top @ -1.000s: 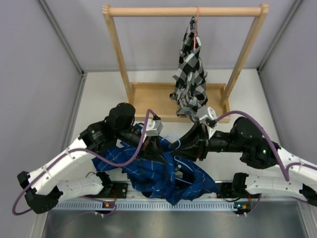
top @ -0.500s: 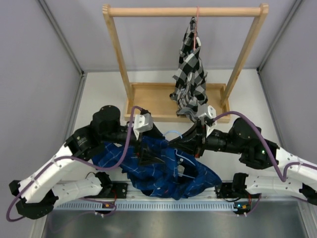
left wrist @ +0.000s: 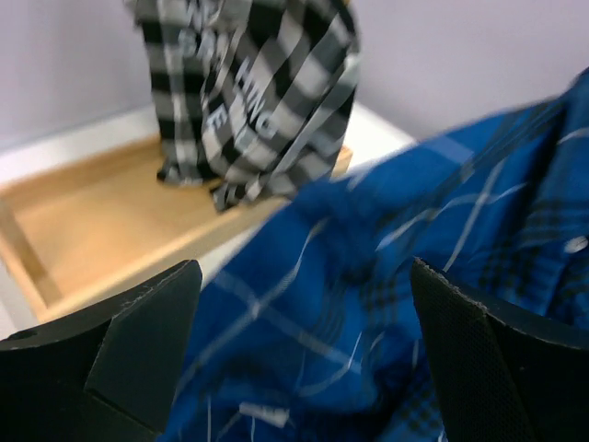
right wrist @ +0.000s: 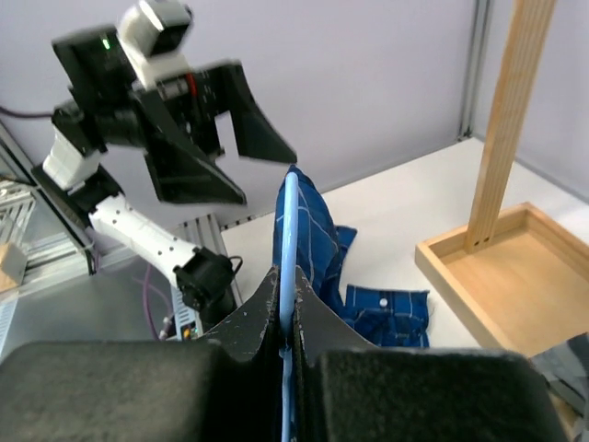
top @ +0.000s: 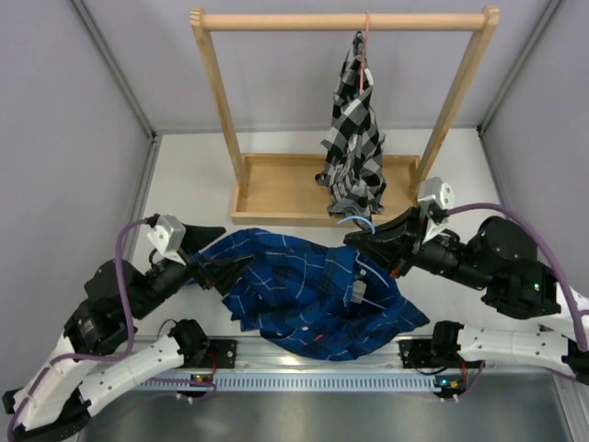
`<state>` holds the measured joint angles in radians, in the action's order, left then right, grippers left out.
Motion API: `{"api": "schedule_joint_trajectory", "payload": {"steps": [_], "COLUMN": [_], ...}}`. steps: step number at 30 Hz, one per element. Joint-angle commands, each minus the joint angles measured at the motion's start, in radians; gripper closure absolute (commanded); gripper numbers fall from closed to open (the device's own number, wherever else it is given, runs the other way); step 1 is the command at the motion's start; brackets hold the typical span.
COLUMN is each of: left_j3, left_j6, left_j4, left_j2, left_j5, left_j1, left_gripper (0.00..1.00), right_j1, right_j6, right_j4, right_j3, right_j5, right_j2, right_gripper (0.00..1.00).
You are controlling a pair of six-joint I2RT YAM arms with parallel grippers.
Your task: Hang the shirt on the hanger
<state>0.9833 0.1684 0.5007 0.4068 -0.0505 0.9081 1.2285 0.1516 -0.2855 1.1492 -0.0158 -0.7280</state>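
Observation:
My left gripper is to grab the shirt by its edge away from the hanger [top: 238,245] [left wrist: 299,250] next, so it can pull the cloth along the hanger.
The dark blue plaid shirt [top: 304,295] lies bunched on the table between the two arms. My left gripper [top: 216,254] stands wide open at the shirt's left edge, with blue cloth [left wrist: 368,276] ahead of its spread fingers [left wrist: 138,341] and nothing held. My right gripper [top: 371,242] is shut on the thin light blue hanger [right wrist: 290,230]. The wire runs straight out from the closed fingertips [right wrist: 267,304], and shirt cloth [right wrist: 317,230] shows beyond its bare far end. The hanger's curved hook [top: 355,221] shows just behind the right gripper.
A wooden rack [top: 340,20] with a tray base [top: 276,189] stands at the back. A black-and-white checked shirt [top: 354,138] hangs from it on a pinkish-red hanger [top: 365,37], close behind the right gripper. A metal rail [top: 313,379] runs along the near edge.
The left gripper has opened, let go of the shirt and drawn back to the left. The right gripper has shut on the hanger and shifted right. The shirt now lies more spread out.

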Motion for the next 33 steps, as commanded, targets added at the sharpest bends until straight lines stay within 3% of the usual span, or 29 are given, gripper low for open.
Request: {"api": "schedule_joint_trajectory", "payload": {"steps": [1, 8, 10, 14, 15, 16, 18, 19, 20, 23, 28, 33], "left_j3": [-0.046, -0.048, -0.037, -0.034, -0.038, -0.041, -0.055, -0.058, -0.055, -0.037, 0.043, 0.15], "left_j6": [0.12, 0.14, 0.134, 0.089, 0.08, 0.066, 0.06, 0.054, 0.052, 0.056, 0.074, 0.083], "left_j4": [0.057, 0.131, 0.108, 0.027, 0.01, -0.022, -0.043, -0.048, -0.047, -0.004, 0.074, 0.188], "left_j2": [-0.028, 0.058, 0.095, 0.142, 0.148, 0.162, 0.173, 0.182, 0.187, 0.176, 0.13, 0.147], "left_j5": [-0.123, -0.093, -0.17, -0.15, -0.134, -0.126, -0.118, -0.129, -0.143, -0.17, -0.232, -0.394], "left_j1": [-0.003, -0.003, -0.003, -0.003, -0.003, -0.003, -0.003, -0.003, -0.002, -0.003, -0.002, -0.002], "left_gripper": [0.02, 0.02, 0.02, 0.07, 0.11, 0.24, 0.39, 0.64, 0.75, 0.95, 0.98, 1.0], "right_j1": [0.016, 0.017, 0.016, 0.016, 0.016, 0.016, 0.016, 0.017, 0.016, 0.016, 0.016, 0.017], "right_j6": [-0.02, -0.001, 0.002, 0.008, 0.011, 0.012, 0.012, 0.011, 0.009, -0.004, -0.018, -0.023], "right_j4": [-0.009, -0.02, -0.02, -0.018, -0.009, -0.006, -0.001, -0.001, -0.003, -0.024, -0.057, -0.046], "right_j3": [0.092, 0.118, 0.121, 0.129, 0.127, 0.124, 0.122, 0.119, 0.115, 0.103, 0.064, 0.004], "right_j5": [-0.052, -0.003, 0.013, 0.076, 0.076, 0.079, 0.083, 0.085, 0.079, 0.031, -0.053, -0.069], "right_j2": [0.029, 0.024, 0.009, -0.008, -0.007, -0.005, -0.004, -0.001, 0.001, 0.013, 0.053, 0.107], "right_gripper": [1.0, 1.0, 1.0, 1.0, 1.0, 1.0, 1.0, 1.0, 1.0, 1.0, 1.0, 1.0]}}
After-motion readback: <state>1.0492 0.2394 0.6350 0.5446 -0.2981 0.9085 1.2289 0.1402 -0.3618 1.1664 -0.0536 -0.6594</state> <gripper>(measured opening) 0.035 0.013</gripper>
